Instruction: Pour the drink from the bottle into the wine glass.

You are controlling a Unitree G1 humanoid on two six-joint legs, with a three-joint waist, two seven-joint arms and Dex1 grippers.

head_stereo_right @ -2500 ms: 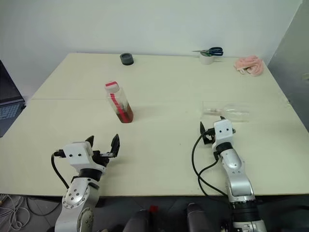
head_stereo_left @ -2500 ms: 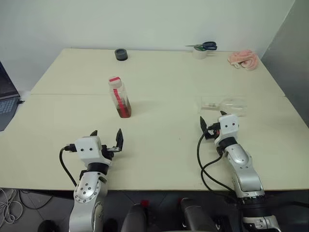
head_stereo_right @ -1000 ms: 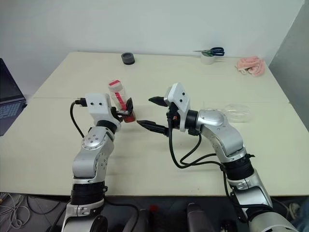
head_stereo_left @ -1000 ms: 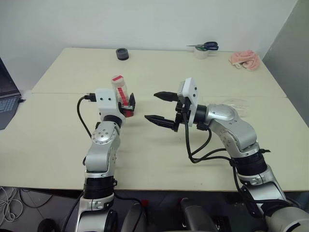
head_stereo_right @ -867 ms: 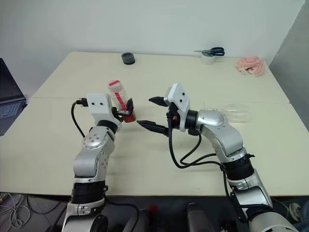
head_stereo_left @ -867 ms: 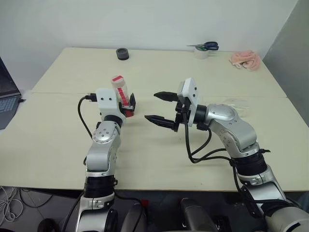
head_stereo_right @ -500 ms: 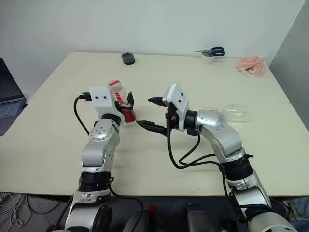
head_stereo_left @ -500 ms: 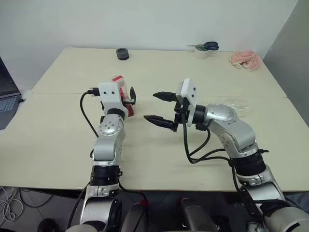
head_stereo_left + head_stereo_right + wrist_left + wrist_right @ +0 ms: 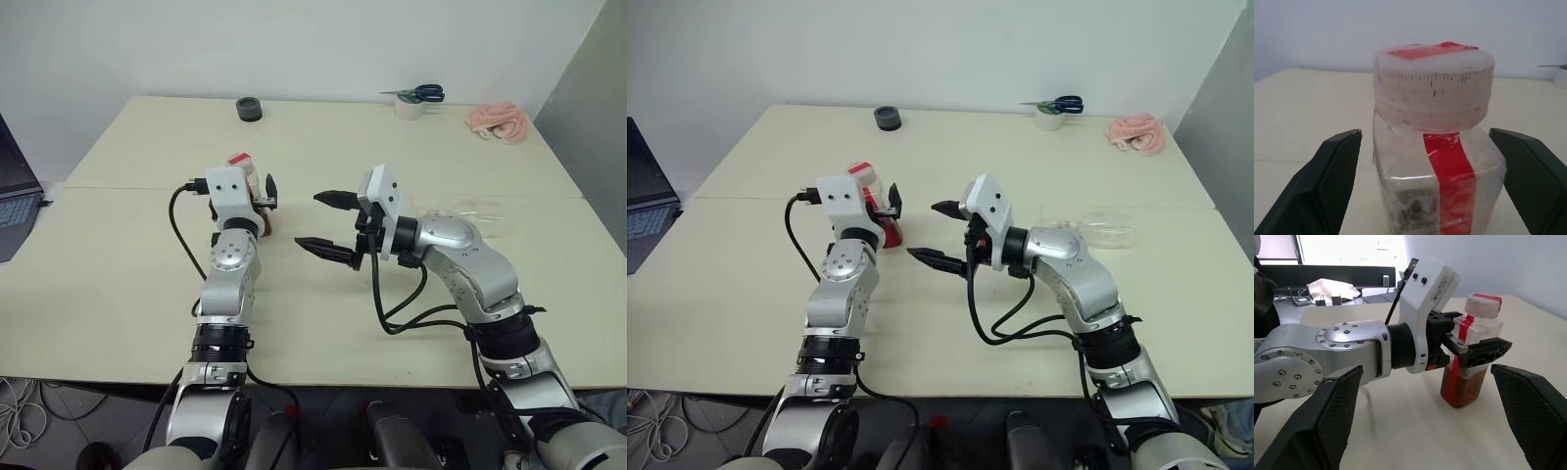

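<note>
The left gripper is ready to close and should do so, as its fingers are beside the bottle's sides below the white cap (image 9: 1432,90) in the left wrist view.
The bottle (image 9: 1434,147), clear with a white cap and a red tape strip, stands upright on the table's left half. The brownish drink (image 9: 1463,386) fills its bottom. My left gripper (image 9: 1435,196) is open, one black finger on each side of the bottle below the cap, with small gaps to its walls. Its white housing hides most of the bottle (image 9: 242,163) in the head views. My right gripper (image 9: 319,221) hovers open just right of the bottle, fingers pointing left at it. The wine glass (image 9: 474,210) lies on its side behind my right forearm.
At the table's far edge sit a black roll (image 9: 248,109), a white tape roll (image 9: 406,108) with scissors (image 9: 421,93) on it, and a pink cloth (image 9: 496,118). A laptop (image 9: 14,191) stands off the left edge. A seam crosses the table (image 9: 118,188).
Both arms rose from the near edge. Over the last second my left gripper slid forward until its fingers straddle the bottle. The right gripper has barely moved in that last second.
</note>
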